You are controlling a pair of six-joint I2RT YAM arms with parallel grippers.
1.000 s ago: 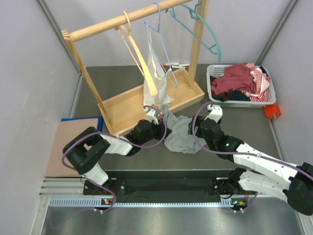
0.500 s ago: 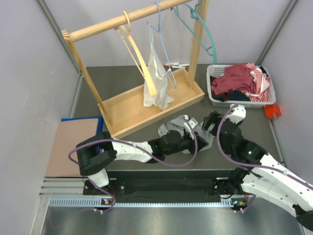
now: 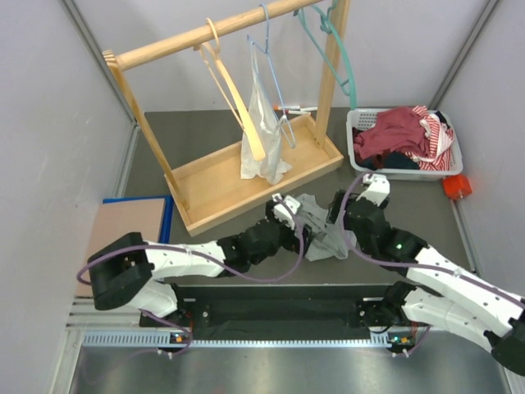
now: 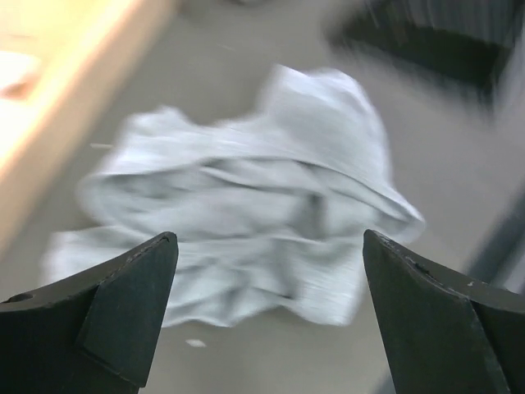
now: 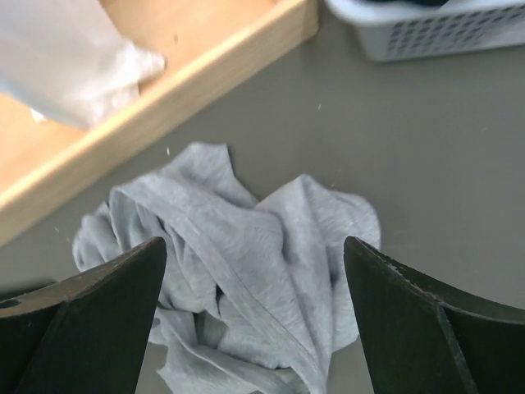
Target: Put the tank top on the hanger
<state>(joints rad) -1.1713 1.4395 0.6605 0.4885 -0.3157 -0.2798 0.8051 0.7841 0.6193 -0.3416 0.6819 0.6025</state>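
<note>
The robot should next use its left gripper to spread the heap open for the hanger, so it should grab the tank top's edge beside the wooden rack.
The tank top lies crumpled in a light grey heap on the dark table, in front of the wooden rack. My left gripper hovers at its left edge, open and empty; the left wrist view shows the tank top blurred beyond the open left gripper. My right gripper stands open just above the heap's right side, and in its wrist view the tank top fills the gap of the right gripper. The teal hanger hangs from the rack's rail at the far right end.
The wooden rack with its tray base stands behind the heap. A pale wooden hanger and a light blue hanger with a white garment hang on it. A white basket of clothes stands at right.
My left gripper reached right across the heap, then drew back a little and opened, letting the cloth drop. The right gripper moved up and a little right over the heap. The teal hanger has swung on the rail.
</note>
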